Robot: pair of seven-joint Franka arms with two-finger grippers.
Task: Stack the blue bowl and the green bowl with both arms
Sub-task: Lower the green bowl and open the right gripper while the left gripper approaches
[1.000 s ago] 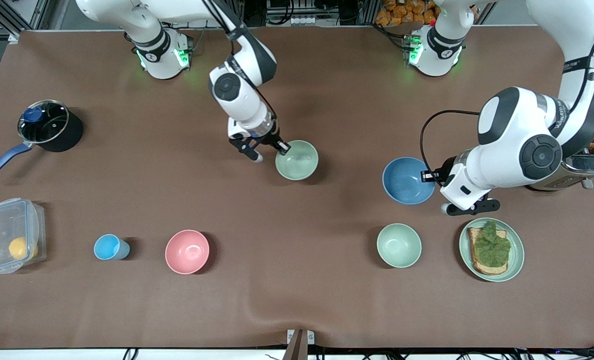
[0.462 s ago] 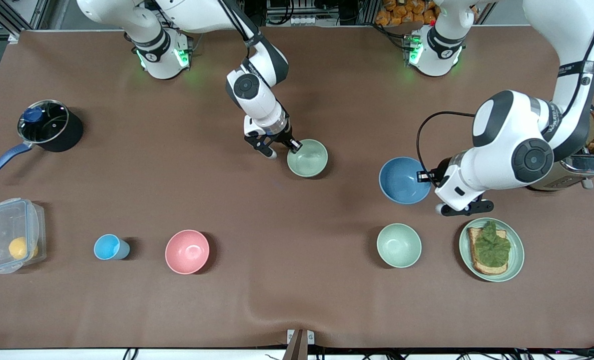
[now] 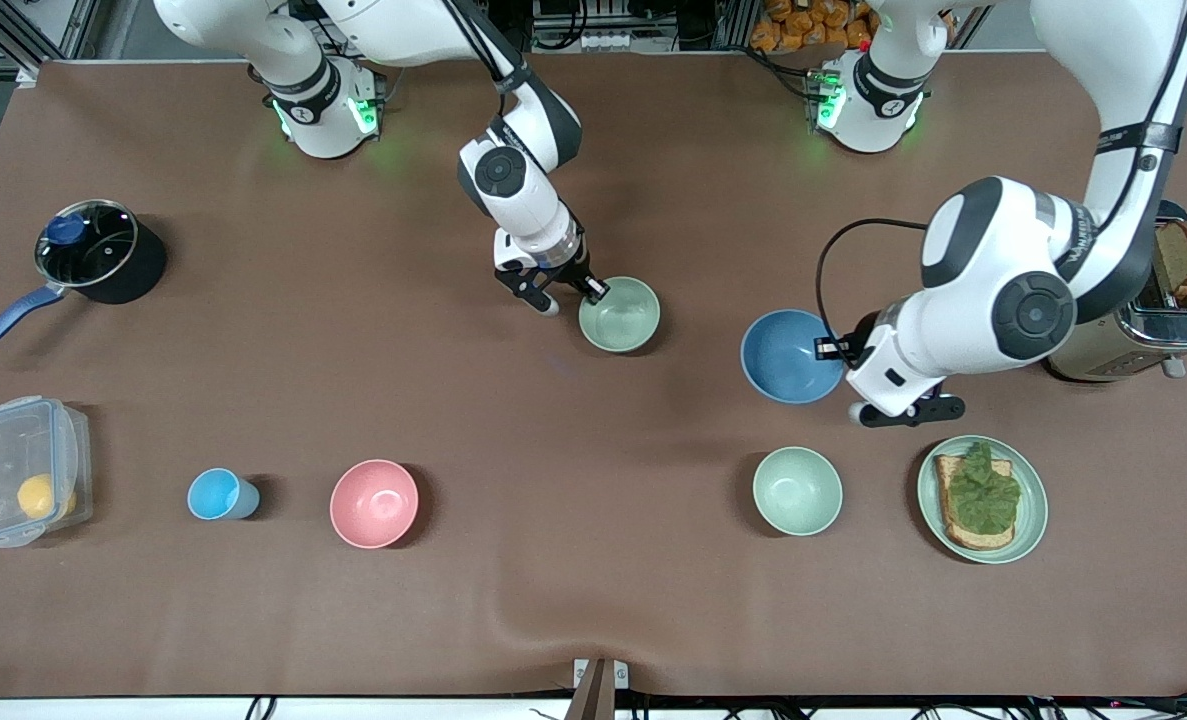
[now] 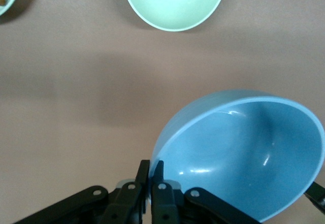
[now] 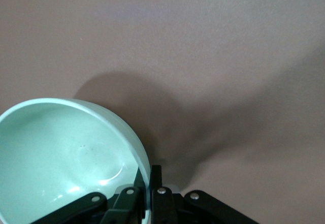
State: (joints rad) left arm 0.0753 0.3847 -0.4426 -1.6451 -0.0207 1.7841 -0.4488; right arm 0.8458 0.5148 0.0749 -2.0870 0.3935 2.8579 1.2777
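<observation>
My right gripper needs to let go of the bowl now, because the green bowl's base (image 3: 620,336) sits low on the tabletop in the front view.
My right gripper (image 3: 593,291) is shut on the rim of the green bowl (image 3: 620,315) and holds it down on the middle of the table. The right wrist view shows the bowl (image 5: 66,158) with its rim between that gripper's (image 5: 148,177) fingers. My left gripper (image 3: 833,349) is shut on the rim of the blue bowl (image 3: 791,357), held well up over the table toward the left arm's end. In the left wrist view the blue bowl (image 4: 244,158) hangs tilted from the gripper (image 4: 151,172). The two bowls are apart.
A paler mint bowl (image 3: 797,490) and a green plate with toast (image 3: 1028,520) sit nearer the camera than the blue bowl. A toaster (image 3: 1143,335) stands by the left arm. A pink bowl (image 3: 374,503), a blue cup (image 3: 219,494), a plastic box (image 3: 23,470) and a pot (image 3: 98,252) lie toward the right arm's end.
Both arms have carried their bowls toward each other: the green bowl moved toward the left arm's end, the blue bowl toward the middle of the table.
</observation>
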